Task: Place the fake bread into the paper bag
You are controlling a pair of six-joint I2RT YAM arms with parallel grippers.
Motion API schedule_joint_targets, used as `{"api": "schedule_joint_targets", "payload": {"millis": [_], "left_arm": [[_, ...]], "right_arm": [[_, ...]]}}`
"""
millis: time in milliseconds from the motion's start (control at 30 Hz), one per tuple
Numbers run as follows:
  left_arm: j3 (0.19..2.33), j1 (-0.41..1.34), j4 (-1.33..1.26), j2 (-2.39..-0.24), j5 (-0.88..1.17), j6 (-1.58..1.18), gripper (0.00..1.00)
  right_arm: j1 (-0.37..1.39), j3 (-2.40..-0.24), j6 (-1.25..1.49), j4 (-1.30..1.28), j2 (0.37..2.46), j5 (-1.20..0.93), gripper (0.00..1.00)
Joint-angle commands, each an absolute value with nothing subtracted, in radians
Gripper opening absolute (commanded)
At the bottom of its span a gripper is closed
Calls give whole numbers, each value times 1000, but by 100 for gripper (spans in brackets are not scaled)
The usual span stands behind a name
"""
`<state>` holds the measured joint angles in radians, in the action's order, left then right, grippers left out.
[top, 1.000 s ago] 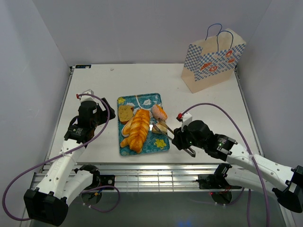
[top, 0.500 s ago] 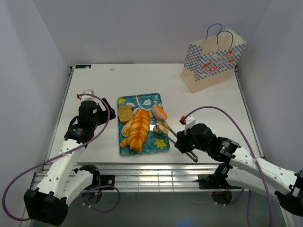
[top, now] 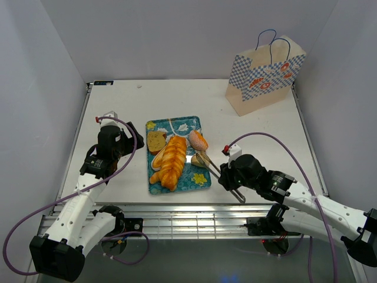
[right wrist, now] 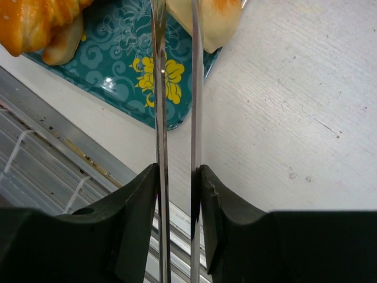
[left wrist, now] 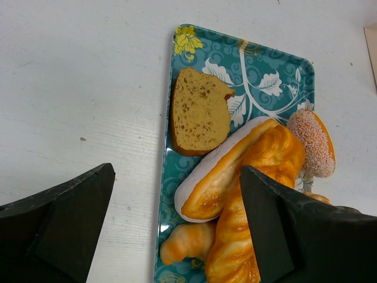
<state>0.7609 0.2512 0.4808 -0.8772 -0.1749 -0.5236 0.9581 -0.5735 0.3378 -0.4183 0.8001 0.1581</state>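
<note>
The metal tongs' arms are apart over the small roll, so the roll would stay on the tray [top: 177, 125] if the robot's right gripper lifted now.
The fake bread lies on a blue patterned tray [top: 177, 125]: a braided loaf [top: 172, 160], a toast slice [top: 156, 141], a sugared bun [top: 198, 140] and a small roll [top: 200, 159]. The left wrist view adds a long bun [left wrist: 227, 171] and a croissant [left wrist: 188, 242]. My right gripper [top: 231, 177] is shut on metal tongs [top: 215, 169], whose tips reach the small roll [right wrist: 212, 17] at the tray's right edge. My left gripper [top: 115, 144] is open and empty, left of the tray. The paper bag [top: 265, 76] stands at the far right.
The table's near edge with its metal rails [right wrist: 53, 153] runs just below the tray's corner [right wrist: 171, 118]. White walls close in the table on the left, back and right.
My right gripper has drawn back a little toward the near right with the tongs, so more of the tongs shows between it and the small roll. The left arm has not moved.
</note>
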Motion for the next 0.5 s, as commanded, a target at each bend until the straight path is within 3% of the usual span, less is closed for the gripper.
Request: {"api": "schedule_joint_targets", "payload": {"millis": [0, 133, 467], "left_arm": [[767, 252, 459, -865, -166, -515, 98], [769, 252, 459, -865, -164, -515, 98], [767, 252, 457, -864, -164, -514, 98]], "right_arm": [[965, -563, 354, -411, 807, 183, 38], [965, -549, 362, -402, 821, 173, 33], [965, -574, 380, -344, 841, 132, 8]]}}
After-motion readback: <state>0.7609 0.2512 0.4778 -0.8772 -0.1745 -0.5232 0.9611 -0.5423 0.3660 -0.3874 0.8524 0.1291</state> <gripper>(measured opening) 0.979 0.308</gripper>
